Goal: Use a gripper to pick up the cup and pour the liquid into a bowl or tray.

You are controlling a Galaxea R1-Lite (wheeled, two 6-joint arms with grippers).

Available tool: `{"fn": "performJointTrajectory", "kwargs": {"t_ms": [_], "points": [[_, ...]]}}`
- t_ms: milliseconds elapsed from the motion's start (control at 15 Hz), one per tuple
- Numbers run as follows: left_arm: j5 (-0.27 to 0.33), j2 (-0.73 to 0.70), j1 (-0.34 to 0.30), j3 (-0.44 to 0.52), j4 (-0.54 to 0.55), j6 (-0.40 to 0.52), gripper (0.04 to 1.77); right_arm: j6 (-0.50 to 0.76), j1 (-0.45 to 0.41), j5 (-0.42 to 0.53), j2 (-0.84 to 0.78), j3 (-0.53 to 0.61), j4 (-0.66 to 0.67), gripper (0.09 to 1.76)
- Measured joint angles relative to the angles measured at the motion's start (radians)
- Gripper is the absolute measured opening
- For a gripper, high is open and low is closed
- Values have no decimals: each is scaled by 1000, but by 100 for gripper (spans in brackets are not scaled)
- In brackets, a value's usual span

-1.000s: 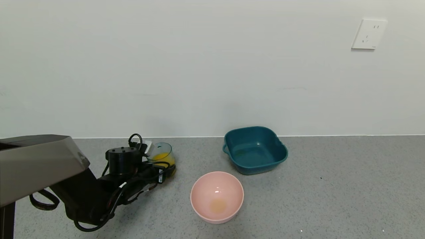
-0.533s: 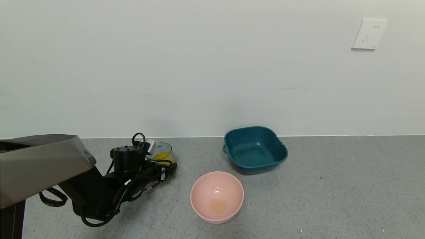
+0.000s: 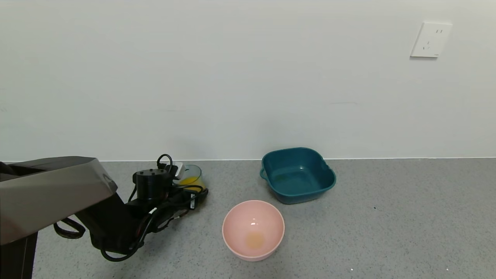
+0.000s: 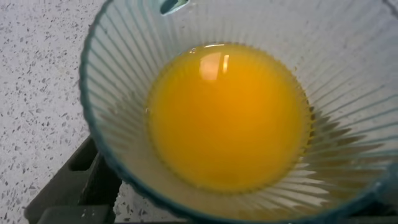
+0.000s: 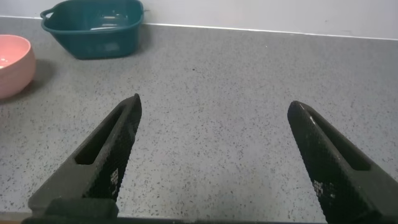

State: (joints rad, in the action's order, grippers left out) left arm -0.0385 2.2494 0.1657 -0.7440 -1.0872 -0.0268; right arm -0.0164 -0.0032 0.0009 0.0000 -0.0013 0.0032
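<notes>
My finger is low beside the ribbed cup side (image 3: pixel 194 176) (image 4: pixel 121 134). My left gripper should close, because it would hold the cup now.
The cup (image 3: pixel 192 173), a ribbed pale blue-green tumbler, stands on the grey counter at the left near the wall, holding orange-yellow liquid (image 3: pixel 188 181). My left gripper (image 3: pixel 192 192) is open, with its jaws on either side of the cup's lower half. In the left wrist view the cup (image 4: pixel 112 81) and liquid (image 4: pixel 227 115) fill the picture, and one dark finger (image 4: pixel 68 180) shows outside the cup wall. The pink bowl (image 3: pixel 238 221) sits to the cup's right and nearer me, with a faint orange stain at its bottom. My right gripper (image 5: pixel 214 106) is open and empty over bare counter.
A dark teal square basin (image 3: pixel 298 197) stands behind the pink bowl near the wall; it also shows in the right wrist view (image 5: pixel 93 31), beside the bowl (image 5: pixel 12 62). A white wall socket (image 3: pixel 430 40) is at the upper right.
My left arm has slid forward towards the wall, bringing the jaws further round the cup. The cup has been nudged slightly towards the wall; the bowl and basin have not moved.
</notes>
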Motion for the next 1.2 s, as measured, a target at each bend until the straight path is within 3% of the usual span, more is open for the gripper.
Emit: {"fn": "performJointTrajectory", "kwargs": {"t_ms": [333, 467, 533, 1200], "points": [[-9, 10, 14, -10, -1, -3, 171, 0, 0, 0, 0, 0, 0, 171], [-9, 14, 15, -11, -1, -3, 138, 0, 0, 0, 0, 0, 0, 171], [-10, 15, 16, -11, -2, -3, 132, 0, 0, 0, 0, 0, 0, 171], [-25, 20, 16, -10, -11, -2, 129, 0, 0, -1, 0, 0, 0, 171]]}}
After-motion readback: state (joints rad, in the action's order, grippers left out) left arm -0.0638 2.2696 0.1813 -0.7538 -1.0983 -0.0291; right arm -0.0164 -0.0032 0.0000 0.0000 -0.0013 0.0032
